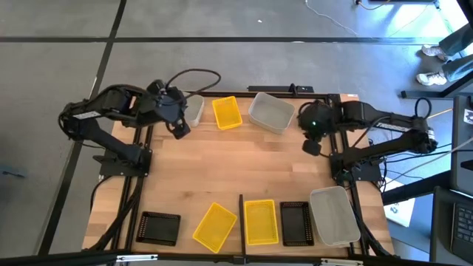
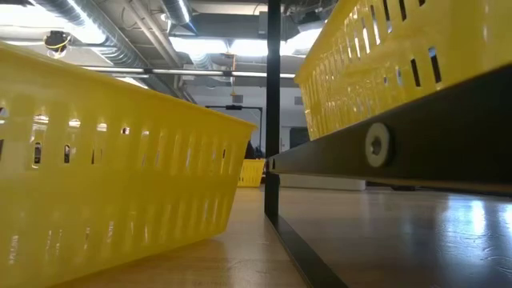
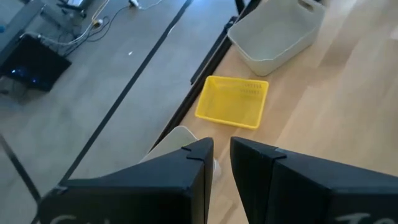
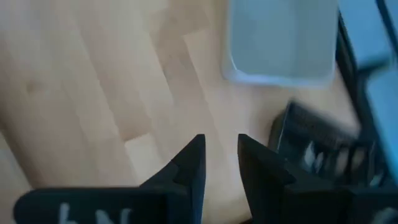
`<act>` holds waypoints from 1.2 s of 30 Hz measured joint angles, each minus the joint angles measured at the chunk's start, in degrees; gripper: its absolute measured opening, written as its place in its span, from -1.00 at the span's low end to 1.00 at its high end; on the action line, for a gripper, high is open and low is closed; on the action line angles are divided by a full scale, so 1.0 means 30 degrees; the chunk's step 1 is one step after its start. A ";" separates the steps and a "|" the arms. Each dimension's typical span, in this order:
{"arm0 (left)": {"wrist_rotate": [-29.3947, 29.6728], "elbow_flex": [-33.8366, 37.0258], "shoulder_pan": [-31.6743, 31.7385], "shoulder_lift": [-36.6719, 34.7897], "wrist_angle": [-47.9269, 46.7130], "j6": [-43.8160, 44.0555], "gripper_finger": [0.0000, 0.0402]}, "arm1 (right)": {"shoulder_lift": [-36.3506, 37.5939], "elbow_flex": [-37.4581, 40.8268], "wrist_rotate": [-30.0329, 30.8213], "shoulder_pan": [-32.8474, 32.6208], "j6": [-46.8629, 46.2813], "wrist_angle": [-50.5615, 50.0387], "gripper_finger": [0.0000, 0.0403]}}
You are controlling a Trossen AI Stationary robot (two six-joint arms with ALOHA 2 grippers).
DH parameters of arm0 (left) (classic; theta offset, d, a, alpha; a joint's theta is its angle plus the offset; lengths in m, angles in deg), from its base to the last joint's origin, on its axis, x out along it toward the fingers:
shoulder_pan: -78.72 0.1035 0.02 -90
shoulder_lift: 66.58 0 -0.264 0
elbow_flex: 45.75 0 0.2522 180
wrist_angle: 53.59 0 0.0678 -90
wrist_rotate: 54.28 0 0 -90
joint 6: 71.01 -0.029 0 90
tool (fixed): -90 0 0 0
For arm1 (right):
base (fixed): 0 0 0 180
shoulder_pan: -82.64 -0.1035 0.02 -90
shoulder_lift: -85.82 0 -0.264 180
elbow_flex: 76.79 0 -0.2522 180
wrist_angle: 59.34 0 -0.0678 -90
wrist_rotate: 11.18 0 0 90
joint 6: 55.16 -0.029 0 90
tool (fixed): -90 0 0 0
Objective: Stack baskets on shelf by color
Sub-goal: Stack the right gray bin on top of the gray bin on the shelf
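Next, the right gripper grips the grey-white basket by its rim, to stack it with the matching basket by the black one.
Along the far edge stand a whitish basket, a yellow basket and a grey-white basket. Along the near edge sit a black basket, a skewed yellow one, the shelf's dark upright divider, then a yellow, a black and a grey-white basket. My left gripper hovers beside the whitish basket, open by a narrow gap, with nothing in it. My right gripper hangs open above bare wood at the right.
The middle of the wooden top is bare. Black frame rails run along both sides, and cables trail toward the near edge. In the low view the divider stands between two yellow baskets.
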 joint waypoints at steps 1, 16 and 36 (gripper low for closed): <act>-0.0034 0.0015 0.0144 0.0089 0.0002 0.0000 -0.76 | -0.0131 0.0000 -0.0228 0.0339 0.1818 0.0353 -0.55; -0.0736 0.0005 0.0377 0.0751 -0.0095 -0.0105 -0.76 | -0.4881 0.0015 -0.3423 0.4687 1.4136 0.2764 -0.55; -0.0742 0.0012 0.0384 0.0821 -0.0153 -0.0138 -0.76 | -0.9826 0.0029 -0.3680 0.7220 1.8256 0.3763 -0.55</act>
